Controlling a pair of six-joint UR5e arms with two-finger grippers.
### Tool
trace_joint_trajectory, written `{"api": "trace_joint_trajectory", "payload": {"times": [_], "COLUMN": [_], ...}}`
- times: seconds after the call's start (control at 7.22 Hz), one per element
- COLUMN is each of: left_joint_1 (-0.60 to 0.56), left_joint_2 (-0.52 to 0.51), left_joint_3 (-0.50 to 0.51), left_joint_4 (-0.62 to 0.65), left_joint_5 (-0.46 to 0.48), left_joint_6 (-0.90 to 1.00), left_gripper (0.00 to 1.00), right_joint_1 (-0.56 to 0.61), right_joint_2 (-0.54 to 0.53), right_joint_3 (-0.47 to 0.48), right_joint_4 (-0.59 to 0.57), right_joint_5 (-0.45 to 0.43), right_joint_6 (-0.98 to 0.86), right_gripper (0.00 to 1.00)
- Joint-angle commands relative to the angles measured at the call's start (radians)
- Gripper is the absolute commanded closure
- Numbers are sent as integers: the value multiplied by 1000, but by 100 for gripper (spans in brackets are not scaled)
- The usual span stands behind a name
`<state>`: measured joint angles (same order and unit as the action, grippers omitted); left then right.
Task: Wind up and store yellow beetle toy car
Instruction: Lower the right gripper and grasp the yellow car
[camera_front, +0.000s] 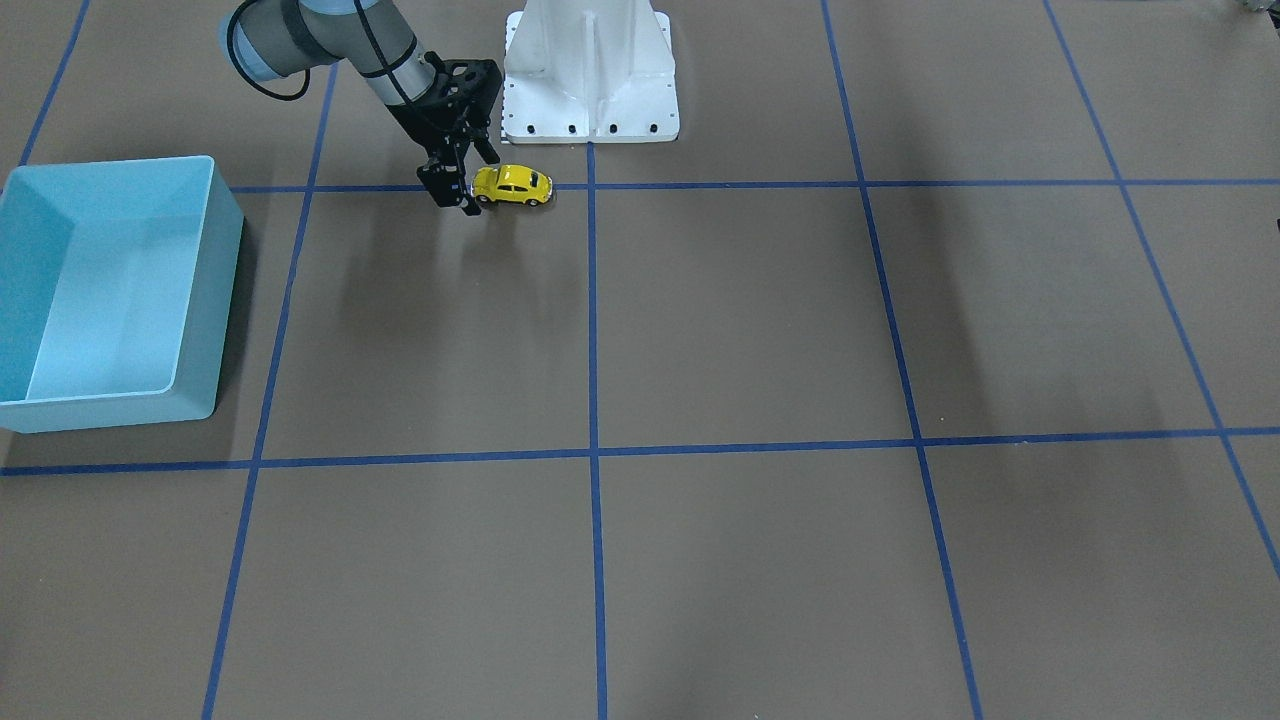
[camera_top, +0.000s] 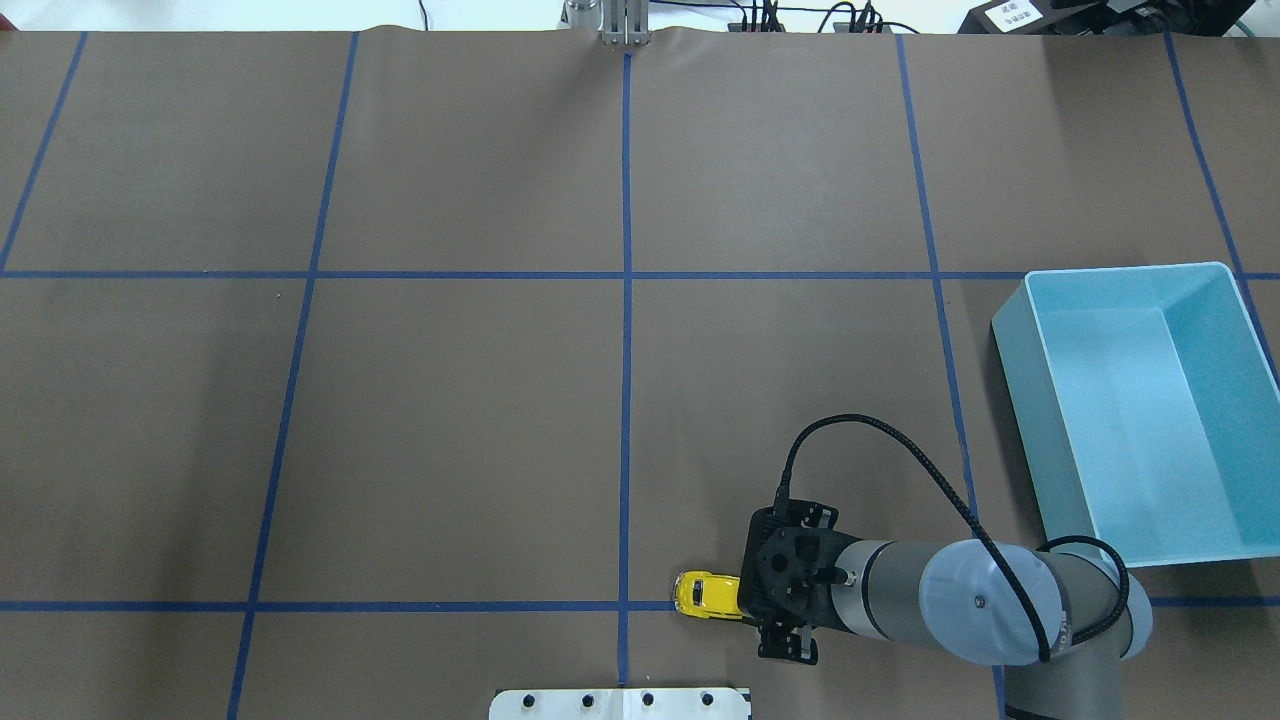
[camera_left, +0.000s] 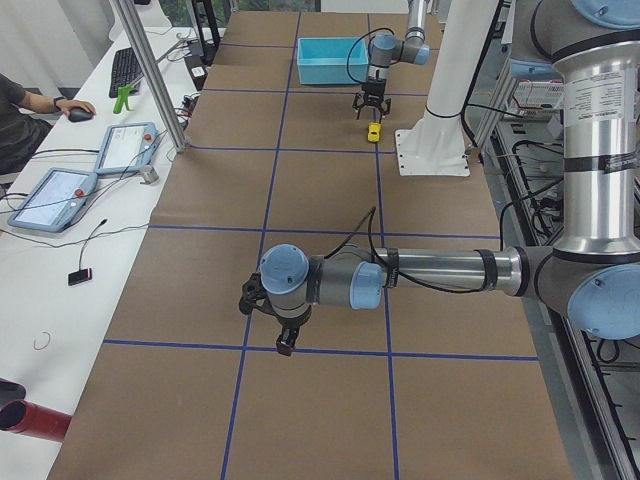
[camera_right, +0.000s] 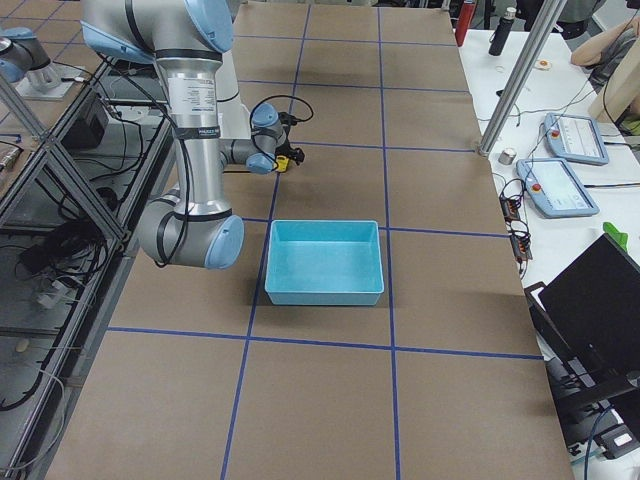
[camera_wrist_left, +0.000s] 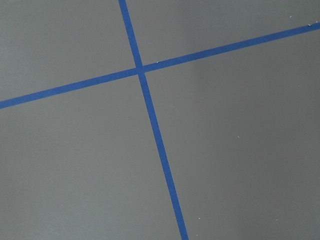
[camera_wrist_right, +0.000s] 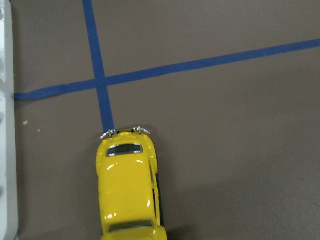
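Note:
I should next pinch the yellow beetle toy car's end (camera_front: 486, 187) opposite the visible chrome bumper with my right gripper to store it in the light blue bin.
The yellow beetle toy car (camera_front: 514, 185) stands on its wheels on a blue tape line, close to the robot's white base. It also shows in the overhead view (camera_top: 705, 593) and fills the bottom of the right wrist view (camera_wrist_right: 129, 190). My right gripper (camera_front: 480, 184) hangs over the car's end nearest the arm. Its fingers are spread, one on each side of that end, so it looks open. In the overhead view this gripper (camera_top: 765, 592) hides that end of the car. My left gripper (camera_left: 275, 325) shows only in the left side view, so I cannot tell its state.
The light blue bin (camera_front: 200, 290) stands empty on the robot's right side and also shows in the overhead view (camera_top: 1020, 400). The white robot base plate (camera_front: 590, 110) is just behind the car. Blue tape lines grid the brown table.

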<state>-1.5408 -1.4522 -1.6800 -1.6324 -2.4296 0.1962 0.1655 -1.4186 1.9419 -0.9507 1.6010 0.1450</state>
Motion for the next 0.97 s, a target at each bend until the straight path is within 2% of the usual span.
{"api": "trace_joint_trajectory", "payload": {"times": [0.0, 0.28, 0.42, 0.69, 0.83], "left_joint_1": [-8, -9, -10, -9, -9], "left_joint_2": [7, 51, 76, 119, 119], "left_joint_3": [-21, -59, -91, -129, -138], "left_joint_4": [3, 9, 9, 8, 8], "left_joint_5": [-5, -11, -9, -3, 0], "left_joint_6": [0, -3, -3, -3, -3], "left_gripper": [0, 0, 0, 0, 0], "right_joint_1": [-33, -46, -41, -11, 40], "right_joint_2": [6, 9, 9, 6, 3], "right_joint_3": [-11, -40, -37, -31, -14], "right_joint_4": [1, 3, 4, 4, 0], "right_joint_5": [4, 5, 7, 19, 69], "right_joint_6": [5, 7, 5, -5, -5], "right_gripper": [1, 1, 21, 99, 100]}}
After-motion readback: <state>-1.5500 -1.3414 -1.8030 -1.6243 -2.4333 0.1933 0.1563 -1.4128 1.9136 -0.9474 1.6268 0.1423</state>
